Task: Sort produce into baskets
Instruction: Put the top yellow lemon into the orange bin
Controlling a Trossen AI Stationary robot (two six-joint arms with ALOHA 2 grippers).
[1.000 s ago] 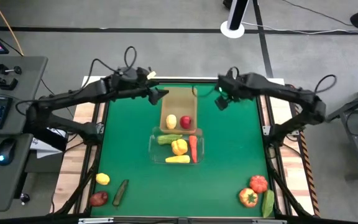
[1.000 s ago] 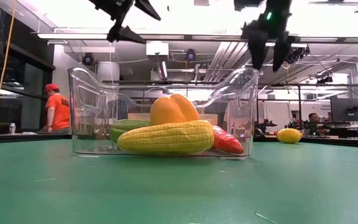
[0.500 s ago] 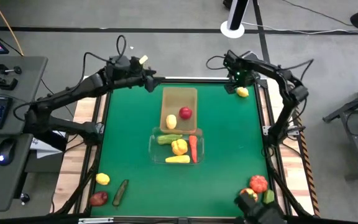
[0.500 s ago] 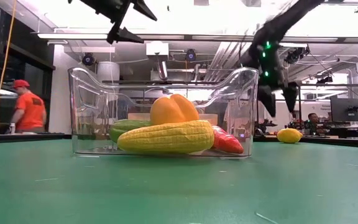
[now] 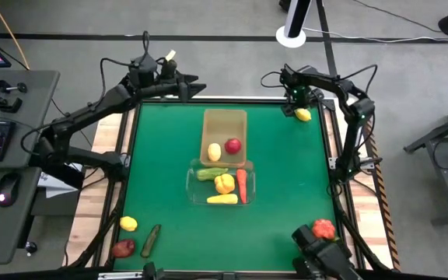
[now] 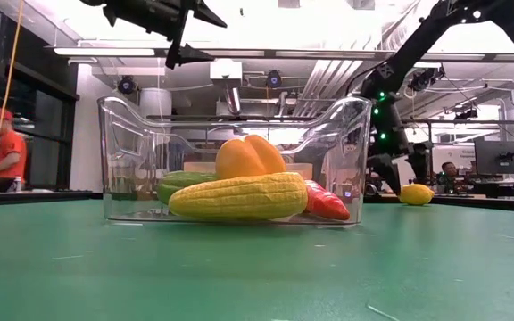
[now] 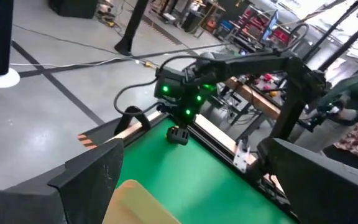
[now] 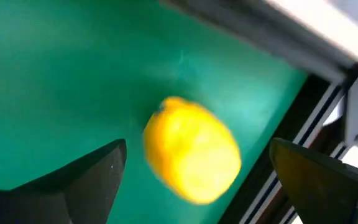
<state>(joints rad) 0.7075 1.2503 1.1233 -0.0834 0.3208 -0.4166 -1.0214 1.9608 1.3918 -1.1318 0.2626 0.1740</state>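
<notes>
The lemon needs to go into the tan bin (image 5: 224, 124) with the other fruit. My right gripper should grab the lemon by its rounded middle (image 5: 302, 114) next.
A yellow lemon (image 5: 303, 115) lies on the green mat at the far right corner. My right gripper (image 5: 299, 107) is low over it and open, with one finger on each side of the lemon (image 8: 191, 158) and not touching it. My left gripper (image 5: 193, 85) is open and empty, held high above the table's far edge, left of the tan bin (image 5: 224, 124). The tan bin holds a lemon (image 5: 215, 151) and a red apple (image 5: 232, 145). The clear bin (image 5: 194, 187) holds a cucumber, a pepper, a carrot and a corn cob (image 6: 239, 198).
A lemon (image 5: 128, 224), a dark cucumber (image 5: 151, 239) and a sweet potato (image 5: 123, 249) lie at the near left corner. A tomato (image 5: 323, 229) lies at the near right, with a dark object (image 5: 325, 257) beside it. The table's frame rail (image 8: 328, 106) runs close beside the far-right lemon.
My right gripper has gone from beside the tan bin toward the table's far right corner and down around the lemon. My left gripper has drawn back toward the far left edge. A dark object has come in at the near right corner and covers the pepper and cucumber there.
</notes>
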